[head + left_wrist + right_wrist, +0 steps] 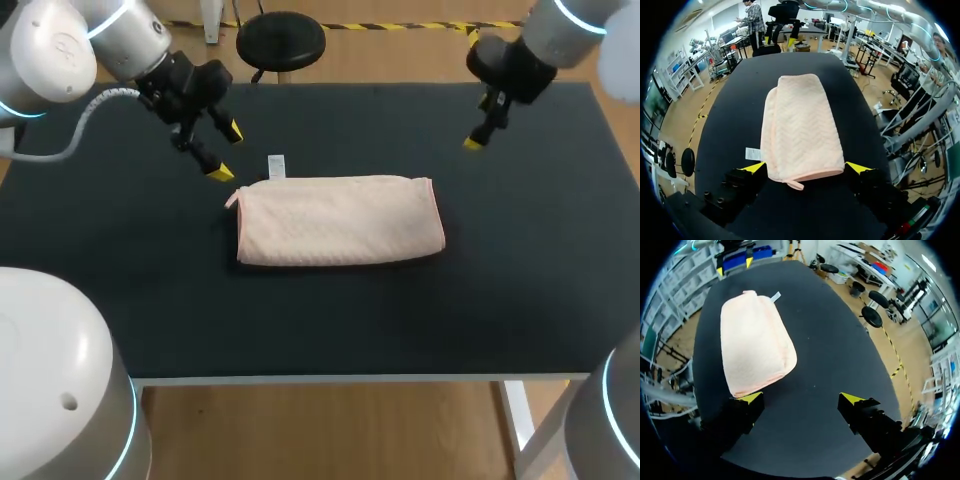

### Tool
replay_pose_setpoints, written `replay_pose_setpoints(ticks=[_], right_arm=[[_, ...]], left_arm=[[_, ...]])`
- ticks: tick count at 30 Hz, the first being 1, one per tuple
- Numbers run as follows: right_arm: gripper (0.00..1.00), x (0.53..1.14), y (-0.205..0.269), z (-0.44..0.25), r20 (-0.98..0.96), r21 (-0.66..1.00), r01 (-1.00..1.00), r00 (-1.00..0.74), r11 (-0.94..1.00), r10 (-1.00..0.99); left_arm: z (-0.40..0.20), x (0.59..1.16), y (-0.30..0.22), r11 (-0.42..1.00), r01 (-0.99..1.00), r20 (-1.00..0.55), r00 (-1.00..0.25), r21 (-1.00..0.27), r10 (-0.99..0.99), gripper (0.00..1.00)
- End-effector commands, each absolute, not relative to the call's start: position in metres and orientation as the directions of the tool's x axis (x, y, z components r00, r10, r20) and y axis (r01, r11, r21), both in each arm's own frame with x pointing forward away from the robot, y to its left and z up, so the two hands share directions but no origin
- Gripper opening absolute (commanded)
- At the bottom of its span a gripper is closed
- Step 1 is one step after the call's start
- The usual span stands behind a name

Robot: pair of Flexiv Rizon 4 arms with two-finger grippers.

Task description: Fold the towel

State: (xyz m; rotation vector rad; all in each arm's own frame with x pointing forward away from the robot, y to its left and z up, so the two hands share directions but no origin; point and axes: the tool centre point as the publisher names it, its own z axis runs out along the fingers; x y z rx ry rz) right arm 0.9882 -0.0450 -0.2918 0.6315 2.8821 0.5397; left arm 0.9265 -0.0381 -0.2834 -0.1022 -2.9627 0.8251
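The towel needs to be folded in half, so my right gripper will next grab it by its short end [428, 216] opposite the white label [276, 166].
A pale pink towel [338, 220] lies folded into a flat rectangle on the middle of the black table [520, 280], with a white label [276, 166] sticking out at its far left corner. My left gripper [226, 151] hangs open above the table just left of that corner; in its wrist view the towel [797, 127] stretches away ahead of the open left gripper [806, 167]. My right gripper [477, 123] is open above the table beyond the towel's right end. In the right wrist view the towel [755, 347] lies ahead of and beside the open right gripper [801, 399].
A black round stool [281, 40] stands behind the table's far edge. The black tabletop [840, 340] runs bare around the towel on all sides.
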Motion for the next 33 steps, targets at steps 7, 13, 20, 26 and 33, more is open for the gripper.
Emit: replay_pose_setpoints(ticks=[7,13,20,26,33], right_arm=[[1.00,0.980,-0.047,-0.300,0.466,0.613,0.760,-0.569,0.217,0.678],[1.00,0.980,-0.049,-0.305,0.499,0.607,0.774,-0.550,0.184,0.669],[1.00,0.950,-0.028,-0.322,0.790,0.452,0.883,-0.331,-0.126,0.516],[1.00,0.923,-0.009,-0.346,0.812,0.389,0.910,-0.267,-0.141,0.519],[1.00,0.906,0.006,-0.373,0.813,0.330,0.939,-0.232,-0.093,0.535]], left_arm=[[-0.284,0.927,-0.038,0.853,0.048,0.044,-0.996,-0.520,0.083,1.00],[-0.284,0.927,-0.038,0.853,0.048,0.044,-0.996,-0.520,0.083,1.00],[-0.284,0.927,-0.038,0.853,0.048,0.044,-0.996,-0.520,0.083,1.00],[-0.284,0.927,-0.038,0.853,0.048,0.044,-0.996,-0.520,0.083,1.00],[-0.284,0.927,-0.038,0.853,0.048,0.044,-0.996,-0.520,0.083,1.00]])
